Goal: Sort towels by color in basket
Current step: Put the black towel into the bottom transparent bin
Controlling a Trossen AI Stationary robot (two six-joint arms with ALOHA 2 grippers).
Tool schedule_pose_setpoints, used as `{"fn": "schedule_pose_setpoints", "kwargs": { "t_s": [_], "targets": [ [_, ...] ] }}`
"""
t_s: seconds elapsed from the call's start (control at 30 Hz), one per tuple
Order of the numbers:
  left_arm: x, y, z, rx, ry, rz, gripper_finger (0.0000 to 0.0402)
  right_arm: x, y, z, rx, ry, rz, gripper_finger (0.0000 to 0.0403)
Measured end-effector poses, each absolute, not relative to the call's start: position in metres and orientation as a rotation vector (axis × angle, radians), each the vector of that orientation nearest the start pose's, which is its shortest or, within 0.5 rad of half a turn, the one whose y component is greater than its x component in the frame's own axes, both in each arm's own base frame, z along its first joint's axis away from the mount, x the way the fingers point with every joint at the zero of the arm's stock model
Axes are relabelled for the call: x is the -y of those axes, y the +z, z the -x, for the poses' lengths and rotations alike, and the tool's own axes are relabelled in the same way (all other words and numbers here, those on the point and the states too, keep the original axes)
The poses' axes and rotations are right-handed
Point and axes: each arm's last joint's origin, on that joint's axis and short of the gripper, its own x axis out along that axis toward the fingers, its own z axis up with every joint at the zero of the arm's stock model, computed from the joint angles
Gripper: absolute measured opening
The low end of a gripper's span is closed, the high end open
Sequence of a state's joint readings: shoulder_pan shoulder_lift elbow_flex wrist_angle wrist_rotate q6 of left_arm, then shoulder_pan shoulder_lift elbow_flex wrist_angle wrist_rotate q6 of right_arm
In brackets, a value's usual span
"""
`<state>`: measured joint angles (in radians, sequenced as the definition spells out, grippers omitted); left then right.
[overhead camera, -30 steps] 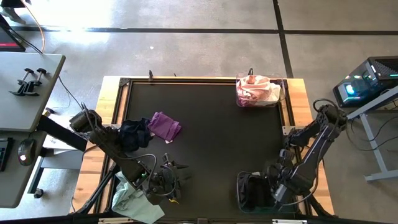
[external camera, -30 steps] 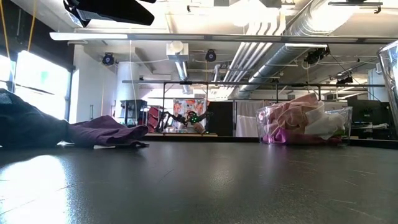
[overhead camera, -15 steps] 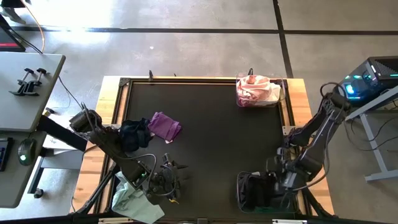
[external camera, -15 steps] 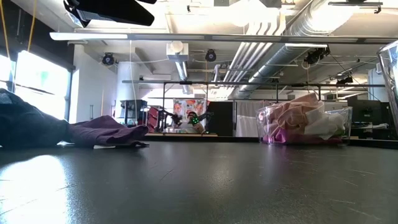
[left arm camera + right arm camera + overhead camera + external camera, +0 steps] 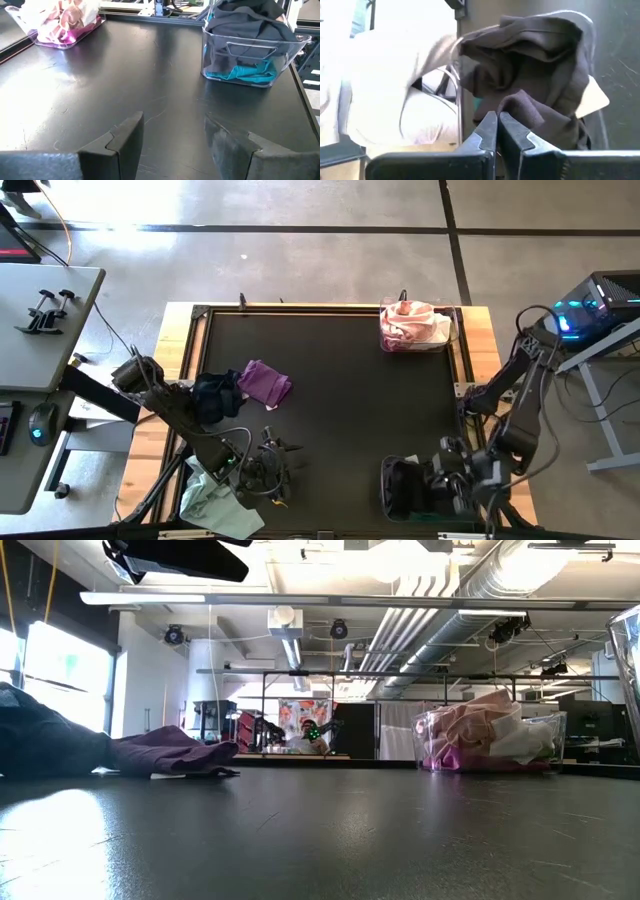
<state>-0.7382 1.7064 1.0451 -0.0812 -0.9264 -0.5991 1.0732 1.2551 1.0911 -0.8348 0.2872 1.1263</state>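
Observation:
The left gripper grabs the purple towel by its middle fold (image 5: 265, 383) next, to sort it into the clear basket with the dark towel (image 5: 412, 492).
A clear basket (image 5: 384, 492) at the table's near right holds a dark towel (image 5: 530, 75) heaped over a teal towel (image 5: 240, 75). My right gripper (image 5: 496, 125) is shut, level, just right of this basket, its tips at the heap's edge. A second clear basket (image 5: 452, 330) at the far right holds pink and white towels (image 5: 410, 323). A navy towel (image 5: 215, 393) and a purple towel (image 5: 266, 383) lie crumpled on the left of the table. My left gripper (image 5: 172, 140) stands open near the front left, with nothing between its fingers. My right gripper has its shut fingertips (image 5: 490, 122) right beside a fold of the dark towel (image 5: 522, 102) at the basket's rim. Nothing shows between the fingers, and I cannot tell whether they touch the cloth.
A pale mint towel (image 5: 215, 500) hangs over the table's near left edge beside my left arm. The middle of the black tabletop (image 5: 340, 400) is bare. A desk (image 5: 40, 320) stands left of the table, and a lit box (image 5: 590, 310) to its right.
My right arm has drawn back toward the table's right edge: its elbow has swung out and toward the far side, and its wrist has slid a little away from the near basket. The towels and baskets have stayed where they were.

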Motion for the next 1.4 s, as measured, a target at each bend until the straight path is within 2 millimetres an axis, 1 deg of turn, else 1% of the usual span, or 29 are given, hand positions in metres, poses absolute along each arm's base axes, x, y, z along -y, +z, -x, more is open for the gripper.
{"fn": "schedule_pose_setpoints", "kwargs": {
  "t_s": [0.13, 0.23, 0.4, 0.57, 0.63, 0.73, 0.87, 0.93, 1.0, 1.07, 1.13, 1.23, 1.33, 1.4],
  "targets": [
    [0.217, 0.203, -0.274, -0.424, 0.315, 0.032, 0.0195, -0.212, 0.286, -0.113, -1.033, 0.103, -0.380, 0.0001],
    [0.217, 0.204, -0.274, -0.424, 0.315, 0.032, 0.0195, -0.211, 0.270, -0.104, -1.078, 0.028, -0.422, 0.0001],
    [0.218, 0.203, -0.274, -0.425, 0.313, 0.032, 0.0195, -0.208, 0.242, -0.088, -1.211, -0.093, -0.535, 0.0001],
    [0.218, 0.203, -0.274, -0.425, 0.313, 0.033, 0.0195, -0.204, 0.225, -0.079, -1.243, -0.169, -0.558, 0.0006],
    [0.218, 0.203, -0.274, -0.425, 0.313, 0.033, 0.0195, -0.203, 0.224, -0.079, -1.245, -0.172, -0.552, 0.0017],
    [0.218, 0.203, -0.274, -0.423, 0.312, 0.035, 0.0195, -0.204, 0.227, -0.079, -1.245, -0.139, -0.521, 0.0046],
    [0.218, 0.207, -0.278, -0.384, 0.306, 0.048, 0.0195, -0.210, 0.245, -0.081, -1.251, -0.063, -0.527, 0.0081],
    [0.217, 0.215, -0.285, -0.319, 0.310, 0.040, 0.0195, -0.215, 0.257, -0.081, -1.234, -0.012, -0.532, 0.0088],
    [0.215, 0.225, -0.295, -0.246, 0.285, 0.024, 0.0195, -0.219, 0.268, -0.081, -1.173, 0.025, -0.525, 0.0089],
    [0.212, 0.233, -0.308, -0.181, 0.195, 0.011, 0.0194, -0.220, 0.275, -0.080, -1.093, 0.037, -0.509, 0.0087],
    [0.207, 0.235, -0.323, -0.112, 0.080, 0.007, 0.0189, -0.221, 0.277, -0.079, -1.031, 0.028, -0.498, 0.0083],
    [0.193, 0.228, -0.345, -0.034, -0.007, 0.051, 0.0173, -0.222, 0.274, -0.078, -0.981, 0.000, -0.469, 0.0078],
    [0.183, 0.214, -0.371, -0.077, -0.013, 0.056, 0.0152, -0.226, 0.267, -0.078, -0.984, -0.025, -0.434, 0.0072],
    [0.181, 0.211, -0.390, -0.103, -0.005, 0.048, 0.0138, -0.228, 0.262, -0.080, -0.996, -0.052, -0.428, 0.0067]
  ]
}}
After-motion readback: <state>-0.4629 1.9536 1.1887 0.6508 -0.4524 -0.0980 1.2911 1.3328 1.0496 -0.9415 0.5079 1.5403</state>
